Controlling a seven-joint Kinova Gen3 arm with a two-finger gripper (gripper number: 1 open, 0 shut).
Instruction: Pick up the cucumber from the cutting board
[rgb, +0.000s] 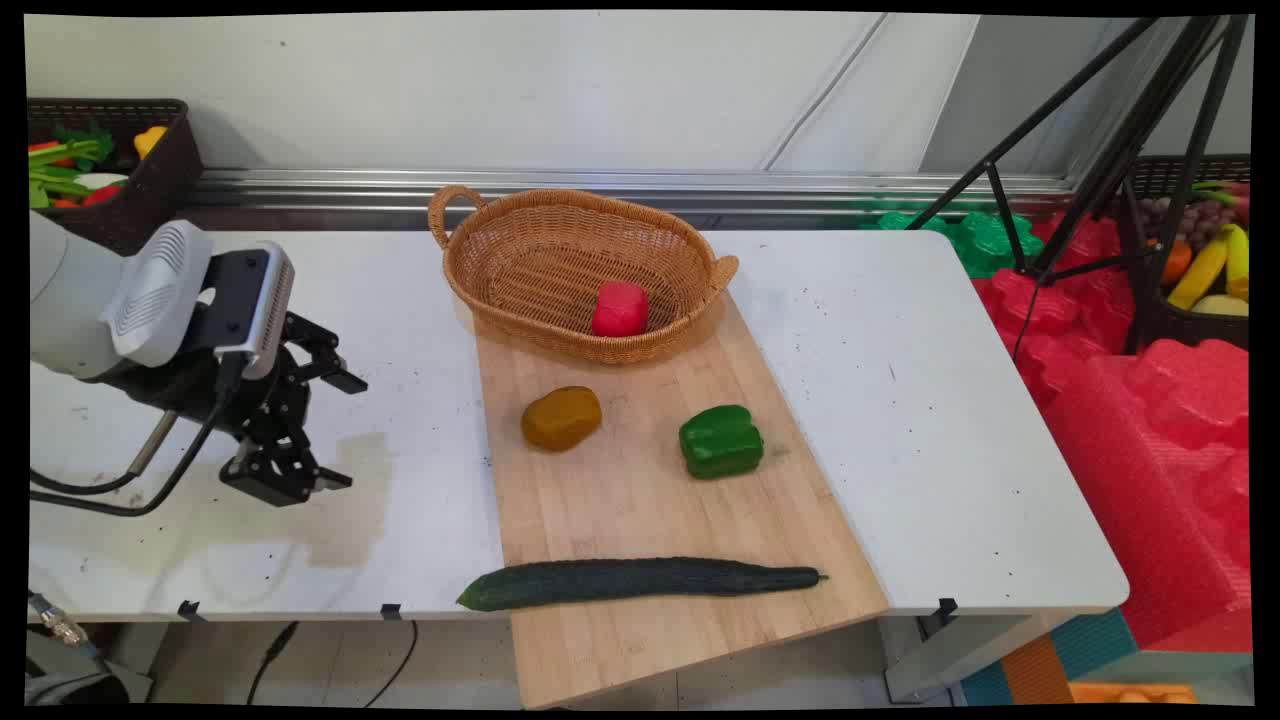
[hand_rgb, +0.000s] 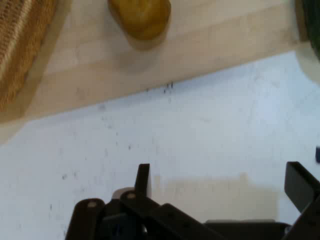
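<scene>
My gripper grabs the long dark green cucumber (rgb: 609, 581) nearer its light green end next, to lay the cucumber in the wicker basket (rgb: 500, 240).
My gripper (rgb: 340, 432) hangs open over the bare white table (rgb: 400, 300) at the left, with nothing between its fingers. In the hand view the gripper (hand_rgb: 220, 182) points toward the wooden board (hand_rgb: 200, 45). The nearest thing is a brownish-yellow potato-like piece (rgb: 561, 417) (hand_rgb: 140, 17) on the wooden board (rgb: 640, 500), well to the gripper's right. A green bell pepper (rgb: 720, 441) lies further right on the board. A long dark cucumber (rgb: 640, 582) stretches across the board's near end. At the board's far end stands a wicker basket (rgb: 500, 240) (hand_rgb: 20, 45) holding a red pepper (rgb: 620, 308).
A dark basket of toy vegetables (rgb: 100, 160) stands at the back left. Right of the table are a black tripod (rgb: 1100, 170), red foam blocks (rgb: 1150, 420) and a basket of toy fruit (rgb: 1200, 260). Black cables (rgb: 120, 485) hang from the arm.
</scene>
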